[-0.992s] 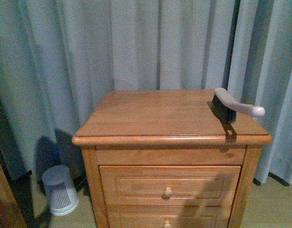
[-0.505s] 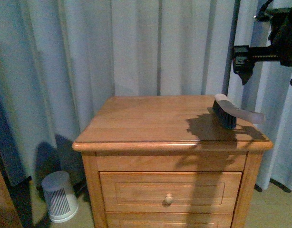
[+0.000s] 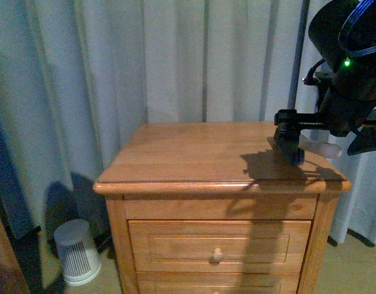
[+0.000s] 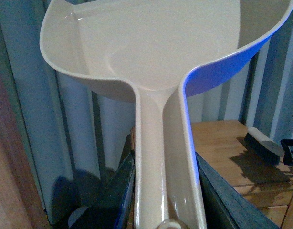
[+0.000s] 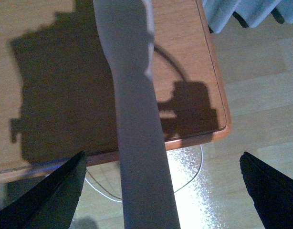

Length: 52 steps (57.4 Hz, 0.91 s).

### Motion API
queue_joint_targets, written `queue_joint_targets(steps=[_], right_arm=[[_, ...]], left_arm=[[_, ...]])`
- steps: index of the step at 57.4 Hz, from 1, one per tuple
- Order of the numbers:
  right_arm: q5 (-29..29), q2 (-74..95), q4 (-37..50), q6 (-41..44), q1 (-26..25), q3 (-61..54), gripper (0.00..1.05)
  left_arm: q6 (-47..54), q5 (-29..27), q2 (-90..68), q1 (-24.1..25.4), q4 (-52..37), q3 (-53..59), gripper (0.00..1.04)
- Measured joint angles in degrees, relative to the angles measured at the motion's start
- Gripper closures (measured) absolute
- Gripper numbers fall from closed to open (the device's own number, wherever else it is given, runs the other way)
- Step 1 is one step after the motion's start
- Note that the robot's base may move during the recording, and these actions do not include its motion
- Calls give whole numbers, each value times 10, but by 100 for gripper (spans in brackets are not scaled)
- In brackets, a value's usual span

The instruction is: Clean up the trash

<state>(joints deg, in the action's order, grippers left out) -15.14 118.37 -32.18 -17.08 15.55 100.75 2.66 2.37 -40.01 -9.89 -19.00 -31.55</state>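
Observation:
My right gripper next grabs the hand brush by its grey handle (image 3: 323, 149), which sticks out into open space while the bristles rest on the nightstand (image 3: 194, 165).
The pinkish-beige dustpan (image 4: 156, 43) fills the left wrist view, its handle (image 4: 161, 157) clamped in my left gripper (image 4: 163, 195), which is shut on it. The pan looks bare inside. A dark-bristled hand brush (image 3: 326, 149) lies at the right back of the wooden nightstand (image 3: 194, 165). My right gripper (image 3: 292, 144) hangs low over it, open. In the right wrist view the grey brush handle (image 5: 137, 133) runs between the spread fingers (image 5: 46, 195) without touching them. The trash is out of view.
Pale curtains (image 3: 176, 61) hang behind the nightstand. A small white slatted bin (image 3: 78, 251) stands on the floor to its left. A thin cable (image 5: 184, 176) lies on the light floor past the nightstand's front edge. The brush (image 4: 263, 145) also shows in the left wrist view.
My right arm has come down from the upper right and its open gripper now straddles the brush handle. The brush has not moved.

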Motion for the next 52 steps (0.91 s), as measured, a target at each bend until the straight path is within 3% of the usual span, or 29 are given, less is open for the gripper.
queue_joint_targets(steps=[7, 9, 35, 44, 52], right_arm=[[-4, 4, 9, -2, 0, -3, 8], [-4, 6, 9, -4, 0, -3, 12], [-7, 12, 39, -7, -2, -29, 83], [-17, -4, 76, 20, -5, -50, 85], [-62, -58, 179, 85, 0, -111, 85]], left_arm=[[0, 0, 0, 0, 0, 0, 76], [0, 0, 0, 0, 0, 0, 76], [0, 0, 0, 0, 0, 0, 76], [0, 0, 0, 0, 0, 0, 76], [0, 0, 0, 0, 0, 0, 76]])
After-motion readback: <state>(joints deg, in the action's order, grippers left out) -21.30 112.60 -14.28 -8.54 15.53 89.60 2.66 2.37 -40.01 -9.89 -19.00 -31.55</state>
